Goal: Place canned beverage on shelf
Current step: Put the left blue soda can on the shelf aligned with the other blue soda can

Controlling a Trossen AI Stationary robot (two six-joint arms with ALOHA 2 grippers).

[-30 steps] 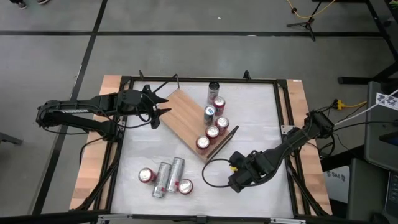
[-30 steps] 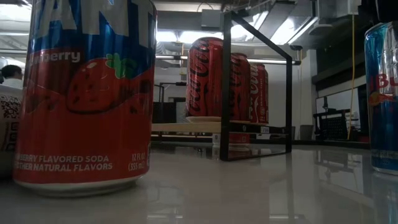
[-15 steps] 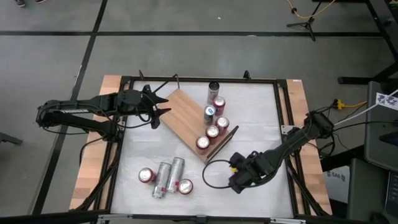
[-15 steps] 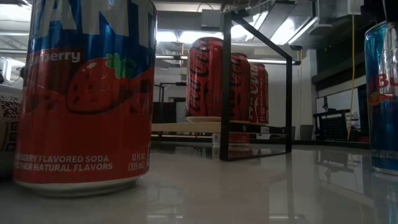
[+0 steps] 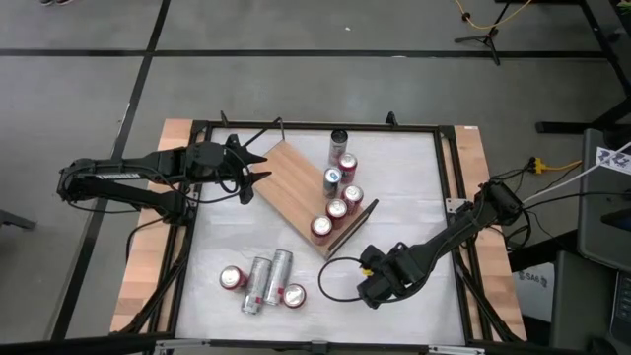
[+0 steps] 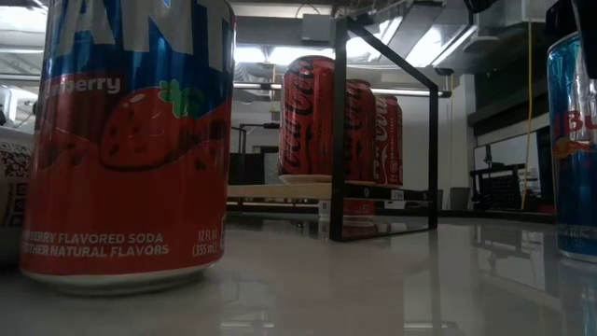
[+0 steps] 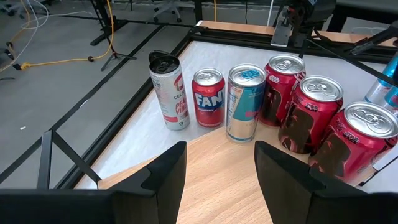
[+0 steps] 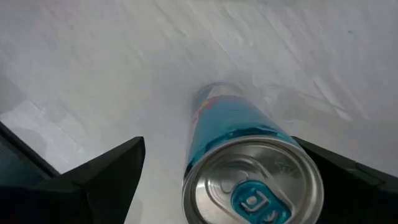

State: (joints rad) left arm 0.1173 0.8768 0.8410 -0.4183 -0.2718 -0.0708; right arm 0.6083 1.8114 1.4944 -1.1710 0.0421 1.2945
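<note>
My right gripper's fingertips reach down beside the blue can's silver top, so my right gripper needs to close on the can now.
A blue canned beverage stands upright on the white table, also seen at the low view's right edge. My right gripper hangs over it, pointing down and open. One finger stands on each side of the can top without touching it. The shelf, a wooden board, lies slantwise on the table with a black wire rail at its near end. Several cans stand in a row along its near-right end. My left gripper waits open above the shelf's left corner, with nothing between its fingers.
Near the table's front left are two upright red cans and two silver cans lying on their sides. One of them, a strawberry soda can, fills the low view's left. A black frame rims the table.
My right gripper has sunk a little toward the blue can and drifted slightly toward the table's near left, staying open. Its dark body now shows at the low view's top right, above the can. Nothing else has moved.
</note>
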